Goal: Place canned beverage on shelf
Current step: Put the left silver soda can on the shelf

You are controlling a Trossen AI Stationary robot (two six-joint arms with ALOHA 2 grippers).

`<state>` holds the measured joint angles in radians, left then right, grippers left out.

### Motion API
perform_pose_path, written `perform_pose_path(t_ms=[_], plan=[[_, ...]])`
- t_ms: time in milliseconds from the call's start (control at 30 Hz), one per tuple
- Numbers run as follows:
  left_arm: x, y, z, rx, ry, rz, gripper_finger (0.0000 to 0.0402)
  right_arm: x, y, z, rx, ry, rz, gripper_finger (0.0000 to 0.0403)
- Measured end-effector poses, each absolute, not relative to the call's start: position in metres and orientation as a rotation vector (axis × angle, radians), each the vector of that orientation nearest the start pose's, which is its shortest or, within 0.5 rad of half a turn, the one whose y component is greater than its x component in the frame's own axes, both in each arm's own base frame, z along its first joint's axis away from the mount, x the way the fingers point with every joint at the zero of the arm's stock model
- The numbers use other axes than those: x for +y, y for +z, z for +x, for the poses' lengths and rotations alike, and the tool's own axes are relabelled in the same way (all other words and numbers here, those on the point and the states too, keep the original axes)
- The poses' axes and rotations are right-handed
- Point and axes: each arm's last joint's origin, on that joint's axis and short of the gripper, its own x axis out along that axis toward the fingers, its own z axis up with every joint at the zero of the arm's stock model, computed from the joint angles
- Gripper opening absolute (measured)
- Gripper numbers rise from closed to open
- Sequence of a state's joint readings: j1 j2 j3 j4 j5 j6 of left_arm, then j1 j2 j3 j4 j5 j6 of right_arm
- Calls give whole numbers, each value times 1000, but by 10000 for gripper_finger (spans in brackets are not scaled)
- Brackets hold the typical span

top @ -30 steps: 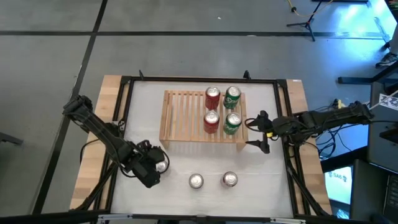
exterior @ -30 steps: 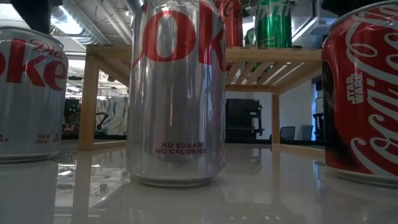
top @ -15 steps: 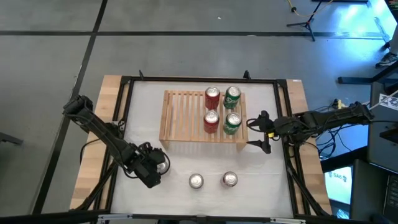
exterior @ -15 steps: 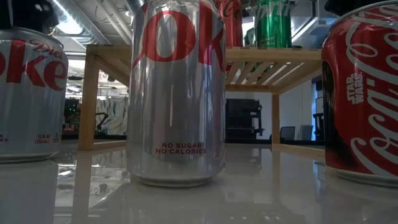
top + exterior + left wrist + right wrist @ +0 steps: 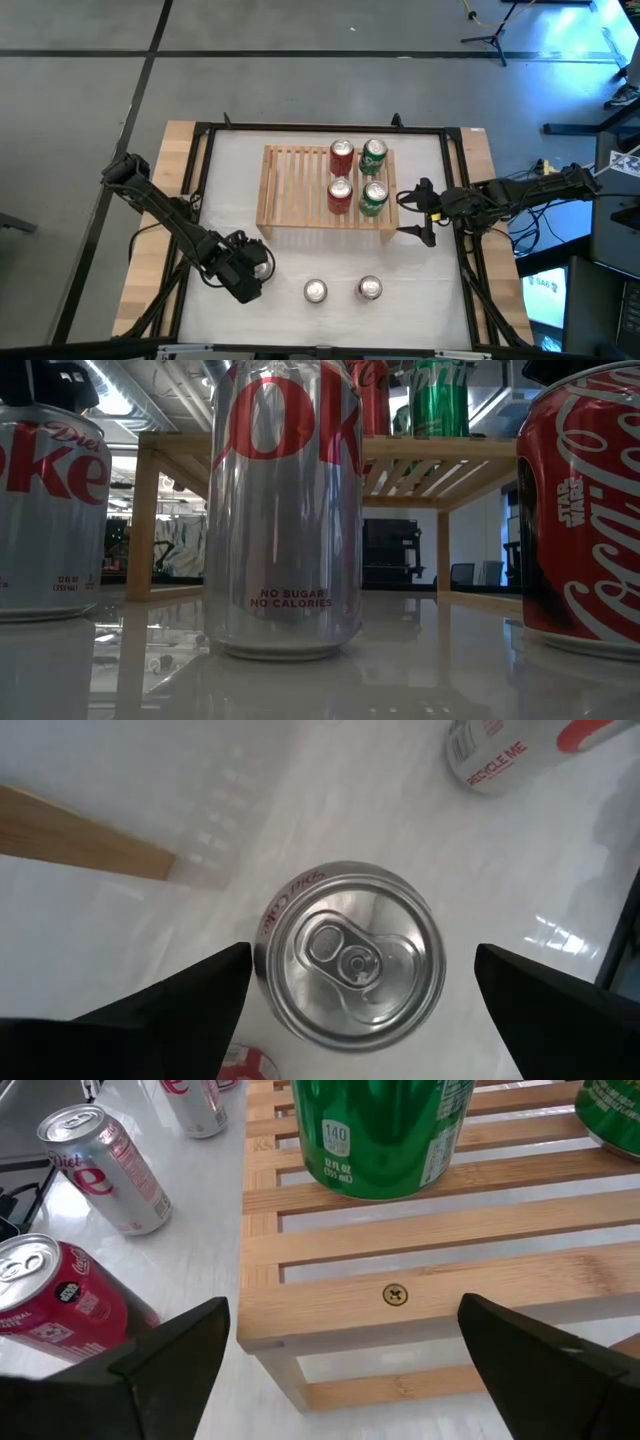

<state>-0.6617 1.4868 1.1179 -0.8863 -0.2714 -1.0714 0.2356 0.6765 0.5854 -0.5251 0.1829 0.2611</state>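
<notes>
I need to move my left gripper lower before it closes on the silver can, because my fingertips are still wide apart above the can's rim.
The light wooden shelf (image 5: 300,188) stands at the table's middle with two red cans (image 5: 341,156) and two green cans (image 5: 373,155) on its right half. A silver Diet Coke can (image 5: 350,955) stands upright on the table near the front left. My left gripper (image 5: 255,270) is open above it, pointing down, with one finger on each side of the can's top. My right gripper (image 5: 415,212) is open and empty, level, just to the right of the shelf's right end (image 5: 400,1295). My left gripper has its fingers (image 5: 190,1005) on either side of the silver can's rim (image 5: 262,955), coming from above. One fingertip is very close to the rim, and I cannot tell whether it touches. The can stands upright on the table.
A second silver can (image 5: 316,291) and a red Coca-Cola can (image 5: 369,289) stand near the table's front edge, to the right of my left gripper. The shelf's left half is bare slats. A black frame (image 5: 200,130) runs round the table.
My left gripper has gone a little toward the table's right edge, over the silver can. In the low view that can's label has shifted slightly. My right gripper has kept still.
</notes>
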Motion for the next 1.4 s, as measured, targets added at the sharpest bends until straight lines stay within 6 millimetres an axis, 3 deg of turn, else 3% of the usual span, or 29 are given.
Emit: perform_pose_path(t_ms=[567,900,1100,1400], plan=[[-173,210,238,1212,344,-308,369,28,251,139,607,-17,128,392],[-172,211,238,1242,368,-414,303,28,251,139,607,-16,129,392],[-175,226,246,1229,337,-466,281,28,251,139,607,-16,129,392],[-172,275,265,1206,259,-558,283,28,251,139,607,-16,129,392]])
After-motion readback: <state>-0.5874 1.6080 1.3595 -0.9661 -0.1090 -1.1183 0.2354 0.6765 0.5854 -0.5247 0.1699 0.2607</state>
